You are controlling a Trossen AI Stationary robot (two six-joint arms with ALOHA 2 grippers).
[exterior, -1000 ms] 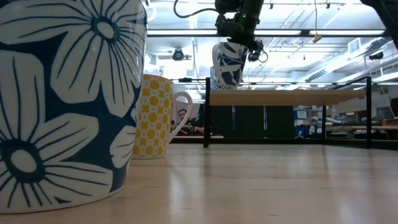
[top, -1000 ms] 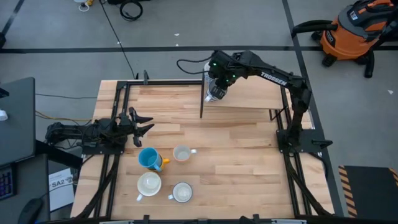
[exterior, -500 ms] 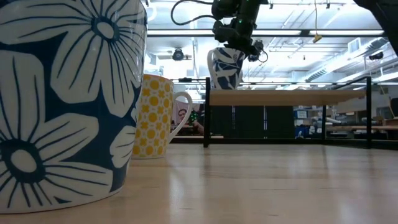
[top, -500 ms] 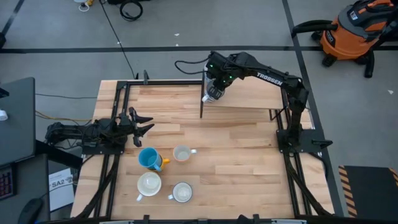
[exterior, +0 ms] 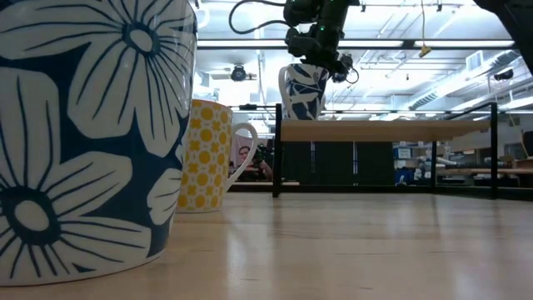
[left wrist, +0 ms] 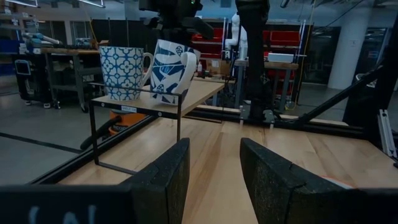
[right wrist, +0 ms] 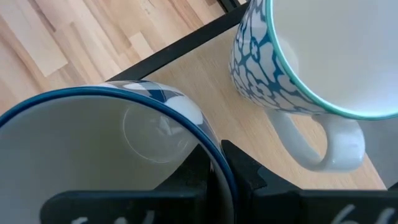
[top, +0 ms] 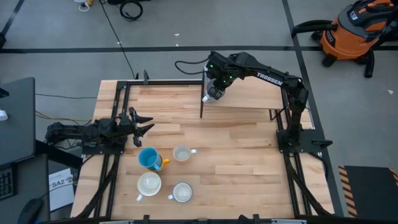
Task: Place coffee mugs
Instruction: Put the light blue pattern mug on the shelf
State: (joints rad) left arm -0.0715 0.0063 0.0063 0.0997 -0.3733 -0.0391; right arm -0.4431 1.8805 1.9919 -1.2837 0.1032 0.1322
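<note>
The patterned mug (top: 210, 97) has its base at the shelf top (top: 249, 94) and would stand, so it is time for my right gripper to open.
My right gripper (top: 214, 93) is shut on a blue-and-white patterned mug (exterior: 304, 90) at the left end of a raised wooden shelf (top: 255, 94) at the table's far side. The mug is tilted, with its base (left wrist: 163, 98) at the shelf top. A teal-rimmed patterned mug (right wrist: 311, 62) stands on the shelf right beside it. My left gripper (top: 140, 122) waits open over the table's left side. Several more mugs stand on the near left of the table, among them a bright blue one (top: 149, 158) and a small white one (top: 181, 154). My right gripper pinches the patterned mug's rim wall (right wrist: 210, 142), one finger inside the mug (right wrist: 193, 175) and one outside (right wrist: 245, 169). It comes from above, pointing down. The mug leans tilted below the fingers, its handle (left wrist: 188, 62) toward the table's left; its base touches the shelf.
The shelf stands on thin black legs (top: 201, 106), with its right part bare. Two white mugs (top: 149, 184) (top: 182, 193) stand near the table's near edge. A large flower-patterned mug (exterior: 83, 133) and a yellow dotted mug (exterior: 208, 158) fill the low view's left.
My right gripper has moved a little toward the table's left and down, bringing the tilted mug lower onto the shelf's left end. Over the last half second it has kept nearly still.
</note>
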